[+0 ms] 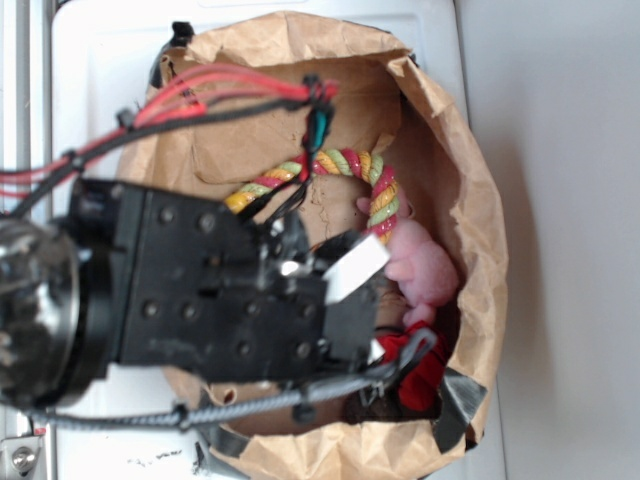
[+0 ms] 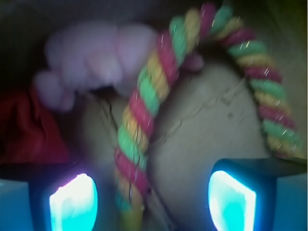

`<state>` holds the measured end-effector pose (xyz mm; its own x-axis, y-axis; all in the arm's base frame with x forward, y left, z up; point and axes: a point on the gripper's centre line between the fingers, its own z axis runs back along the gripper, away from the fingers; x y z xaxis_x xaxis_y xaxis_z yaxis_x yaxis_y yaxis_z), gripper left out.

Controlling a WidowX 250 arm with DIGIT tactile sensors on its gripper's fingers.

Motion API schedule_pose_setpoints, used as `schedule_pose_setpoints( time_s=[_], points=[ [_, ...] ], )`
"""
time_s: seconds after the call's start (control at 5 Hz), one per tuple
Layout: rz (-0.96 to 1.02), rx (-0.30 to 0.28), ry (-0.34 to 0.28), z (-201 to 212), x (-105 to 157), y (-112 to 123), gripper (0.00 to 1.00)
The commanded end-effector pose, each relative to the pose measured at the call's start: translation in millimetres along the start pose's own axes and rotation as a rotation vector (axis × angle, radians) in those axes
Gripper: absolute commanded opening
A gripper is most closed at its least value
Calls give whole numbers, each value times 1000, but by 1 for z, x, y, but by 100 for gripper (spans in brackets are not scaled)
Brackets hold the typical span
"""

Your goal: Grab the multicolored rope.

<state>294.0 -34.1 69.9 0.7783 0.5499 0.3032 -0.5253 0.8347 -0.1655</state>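
My fingers are still above the rope's yellow end point(image 2: 131, 218) and the bag's bottom, so my gripper needs to move down to the rope before it closes on it.
The multicolored rope point(image 1: 345, 162) is a twisted red-pink, yellow and green cord. It lies bent like a cane on the floor of a brown paper bag point(image 1: 478, 190). In the wrist view the rope point(image 2: 149, 91) runs from the top right round to the bottom centre, and its yellow end lies between my two fingers. My gripper point(image 1: 368, 308) hovers over the bag, open. In the wrist view the gripper point(image 2: 151, 202) straddles the rope's straight leg with a gap on each side. The rope sits closer to the left pad point(image 2: 72, 202).
A fuzzy pale pink plush toy point(image 1: 428, 272) lies right of the rope, touching its bend. A bright red cloth lump point(image 1: 422, 372) sits below it. The bag's crumpled walls surround everything. Red and black cables point(image 1: 200, 100) cross the bag's left side.
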Motion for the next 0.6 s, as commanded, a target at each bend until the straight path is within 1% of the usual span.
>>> schedule_pose_setpoints(
  time_s=[0.0,0.2,0.4],
  points=[
    [-49,-59,-16,-10,-5,-17,100],
    [-71,-59,-6,-17,-9,-20,100],
    [-71,-55,-10,-20,-8,-22,100]
  ],
)
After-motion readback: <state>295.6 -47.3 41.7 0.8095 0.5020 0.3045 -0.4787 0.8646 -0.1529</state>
